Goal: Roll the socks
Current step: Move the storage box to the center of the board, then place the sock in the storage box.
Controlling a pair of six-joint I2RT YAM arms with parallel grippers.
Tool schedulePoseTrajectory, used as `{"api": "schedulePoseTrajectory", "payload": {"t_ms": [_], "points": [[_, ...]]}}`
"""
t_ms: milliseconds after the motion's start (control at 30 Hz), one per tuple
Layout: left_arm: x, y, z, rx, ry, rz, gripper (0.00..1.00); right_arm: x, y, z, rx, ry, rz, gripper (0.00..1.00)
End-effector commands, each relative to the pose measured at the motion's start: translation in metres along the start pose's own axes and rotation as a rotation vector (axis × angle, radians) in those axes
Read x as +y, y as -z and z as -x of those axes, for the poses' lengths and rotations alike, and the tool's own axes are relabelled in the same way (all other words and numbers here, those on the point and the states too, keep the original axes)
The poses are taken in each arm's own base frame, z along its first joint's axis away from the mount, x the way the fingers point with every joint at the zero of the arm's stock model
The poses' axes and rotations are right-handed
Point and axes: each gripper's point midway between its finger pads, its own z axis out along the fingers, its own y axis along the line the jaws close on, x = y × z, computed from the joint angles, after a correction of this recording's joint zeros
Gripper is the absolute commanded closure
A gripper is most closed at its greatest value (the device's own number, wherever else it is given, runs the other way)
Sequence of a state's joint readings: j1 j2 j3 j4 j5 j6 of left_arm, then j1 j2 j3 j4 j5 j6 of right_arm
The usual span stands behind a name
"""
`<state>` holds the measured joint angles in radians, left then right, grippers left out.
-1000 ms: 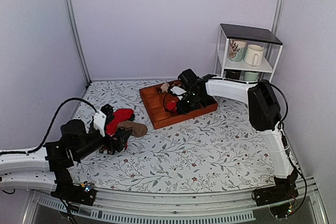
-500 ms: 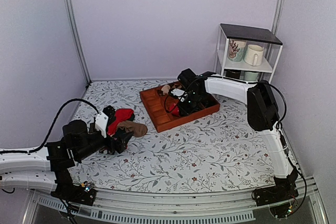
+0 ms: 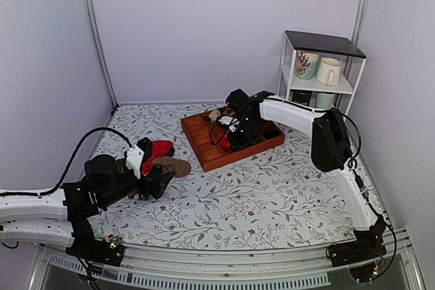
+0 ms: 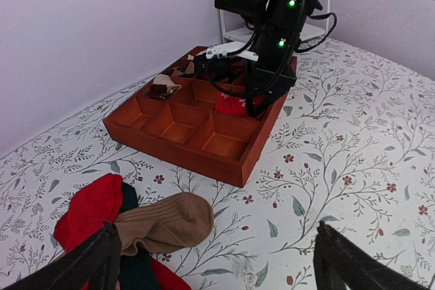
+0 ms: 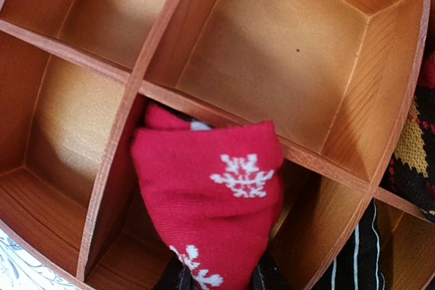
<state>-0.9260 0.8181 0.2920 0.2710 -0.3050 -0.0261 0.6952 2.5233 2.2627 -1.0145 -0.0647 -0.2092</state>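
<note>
The rolled red socks sit between the dividers of one section of the tray and would remain there, so it is now time for my right gripper to open.
The rolled red socks with white snowflake marks sit in a compartment of the wooden tray, pinched between my right gripper's fingers. In the top view the right gripper reaches down into the tray, where the red bundle shows. In the left wrist view the bundle lies under the right gripper. My left gripper is open and empty above the cloth beside the sock heap; it also shows in the top view.
A heap of red, brown and dark socks lies left of the tray; a brown sock lies nearest my left fingers. Rolled dark and striped bundles fill other compartments. A white shelf with mugs stands at the back right.
The right gripper has barely moved over the tray, still holding the red bundle. The left arm has barely moved and stays beside the heap.
</note>
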Motion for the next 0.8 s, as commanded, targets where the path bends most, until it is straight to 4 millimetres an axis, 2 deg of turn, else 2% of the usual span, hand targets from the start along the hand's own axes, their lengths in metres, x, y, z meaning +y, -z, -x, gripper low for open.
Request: {"api": "schedulePoseTrajectory", "payload": {"t_ms": [0,100,233,367,600,767], "points": [[0.007,0.001,0.012,-0.027,-0.003,0.023,0.01,0.017,-0.091,-0.142,0.494,-0.04,0.063,1.0],[0.007,0.001,0.008,-0.02,-0.006,0.022,0.0,0.016,-0.089,-0.134,0.457,-0.06,0.056,0.97],[0.008,0.002,0.007,-0.015,-0.008,0.025,0.01,0.013,-0.075,-0.109,0.363,-0.075,0.052,0.79],[0.009,0.004,0.012,-0.032,-0.008,0.029,0.01,0.007,-0.059,-0.085,0.275,-0.089,0.041,0.67],[0.009,0.004,0.014,-0.031,-0.013,0.03,0.01,0.01,-0.034,-0.047,0.124,-0.139,0.113,0.54],[0.008,0.003,0.016,-0.028,-0.014,0.025,0.0,0.006,-0.015,-0.031,0.062,-0.16,0.112,0.47]]}}
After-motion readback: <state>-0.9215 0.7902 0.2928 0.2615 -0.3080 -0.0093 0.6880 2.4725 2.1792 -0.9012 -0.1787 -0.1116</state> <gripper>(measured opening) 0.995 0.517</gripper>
